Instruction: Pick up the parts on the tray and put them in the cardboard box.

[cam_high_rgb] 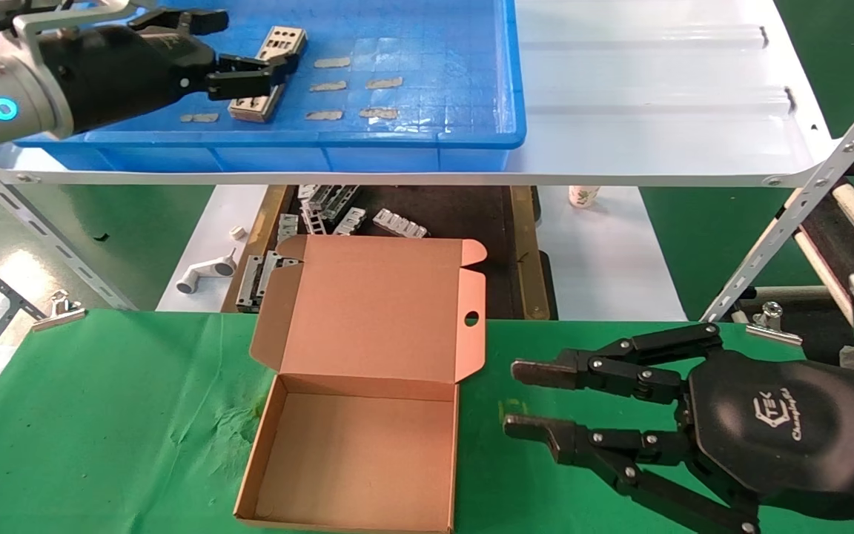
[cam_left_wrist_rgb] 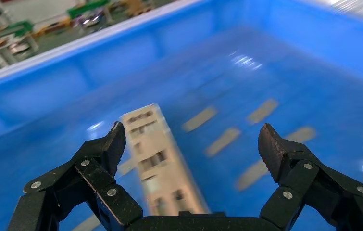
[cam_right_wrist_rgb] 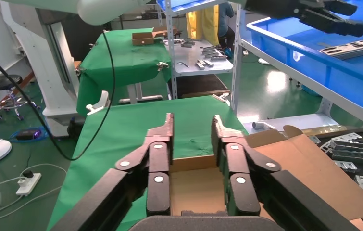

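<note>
My left gripper grabs the part by its long edges next, since the part is narrow across but too long to span end to end.
A long silver-grey part [cam_high_rgb: 281, 41] with cut-outs lies on the floor of the blue tray [cam_high_rgb: 397, 141], its middle hidden behind my left arm's finger. My left gripper [cam_high_rgb: 262, 38] hovers over it, open wide. In the left wrist view the part [cam_left_wrist_rgb: 157, 159] sits between the fingers, close to one fingertip [cam_left_wrist_rgb: 116, 139] and untouched by either. The cardboard box [cam_high_rgb: 356, 445] stands open on the green cloth, lid [cam_high_rgb: 375, 311] back, nothing visible inside. My right gripper [cam_high_rgb: 516, 398] rests open just right of the box, empty, pointing at it [cam_right_wrist_rgb: 192, 119].
Several beige tape strips [cam_high_rgb: 330, 63] lie on the tray floor to the right of the part. Under the white shelf [cam_high_rgb: 657, 111] sits a dark tray of grey brackets [cam_high_rgb: 397, 222], with a white fitting [cam_high_rgb: 204, 271] beside it. A slanted shelf strut [cam_high_rgb: 798, 200] crosses on the right.
</note>
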